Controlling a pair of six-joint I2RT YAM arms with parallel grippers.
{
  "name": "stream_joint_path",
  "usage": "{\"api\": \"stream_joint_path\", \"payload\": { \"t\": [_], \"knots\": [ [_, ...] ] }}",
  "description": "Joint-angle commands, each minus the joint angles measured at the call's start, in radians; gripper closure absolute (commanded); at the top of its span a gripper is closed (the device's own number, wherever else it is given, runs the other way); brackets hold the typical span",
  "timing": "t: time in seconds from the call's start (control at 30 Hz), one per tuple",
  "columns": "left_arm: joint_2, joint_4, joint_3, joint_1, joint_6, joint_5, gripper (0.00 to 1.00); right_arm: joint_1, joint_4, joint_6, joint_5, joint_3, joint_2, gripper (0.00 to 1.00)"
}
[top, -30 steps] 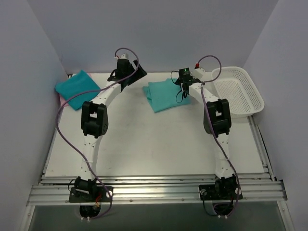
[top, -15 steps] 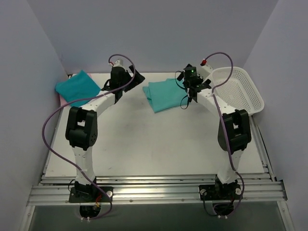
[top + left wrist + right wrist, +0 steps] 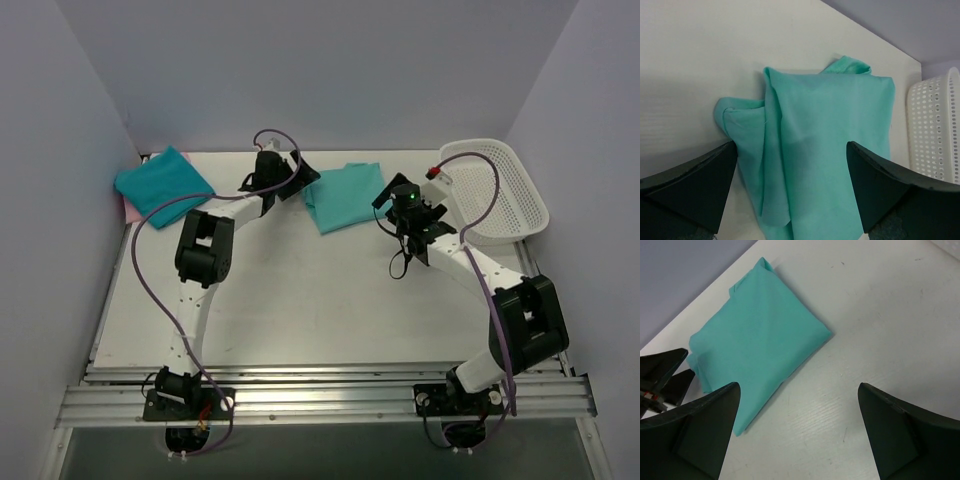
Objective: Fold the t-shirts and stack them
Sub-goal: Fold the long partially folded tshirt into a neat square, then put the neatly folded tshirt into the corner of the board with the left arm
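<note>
My left gripper grips the folded teal t-shirt point(image 3: 344, 196) by its edge facing the bluer teal t-shirt next, to draw it toward the stack.
A folded teal t-shirt point(image 3: 344, 196) lies at the back middle of the table. It fills the left wrist view point(image 3: 825, 145) and shows in the right wrist view point(image 3: 757, 337). My left gripper point(image 3: 303, 177) is open and empty, hovering at the shirt's left edge with its jaws astride the cloth point(image 3: 790, 192). My right gripper point(image 3: 392, 207) is open and empty over bare table just right of the shirt point(image 3: 797, 435). A bluer teal t-shirt point(image 3: 160, 185) lies folded at the back left on a pink one point(image 3: 127, 208), of which only an edge shows.
A white plastic mesh basket point(image 3: 497, 190) stands at the back right, also seen in the left wrist view point(image 3: 937, 130). Side walls close in on both sides. The left gripper's fingertips point(image 3: 665, 372) show at the left edge of the right wrist view.
My right gripper has drawn back from over the teal shirt toward the near right. My left gripper has moved right, up to the shirt's left edge. The shirt has stayed where it was.
</note>
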Motion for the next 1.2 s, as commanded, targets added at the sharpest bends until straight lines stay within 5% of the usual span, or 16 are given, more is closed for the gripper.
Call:
{"api": "stream_joint_path", "payload": {
  "t": [0.0,0.37,0.6,1.17],
  "knots": [
    [0.041,0.05,0.132,-0.008,-0.006,0.048,0.02,0.014,0.07,0.017,0.031,-0.047,-0.097,0.0],
    [-0.074,0.009,0.069,-0.02,0.025,-0.073,0.0,0.035,0.069,0.002,0.055,-0.104,-0.161,0.0],
    [0.089,-0.109,0.299,-0.026,0.032,-0.041,0.0,0.037,0.069,0.005,0.045,-0.118,-0.17,0.0],
    [0.296,-0.155,0.541,-0.051,0.028,-0.051,0.0,0.031,0.052,-0.011,0.058,-0.178,-0.31,0.0]
  ]
}}
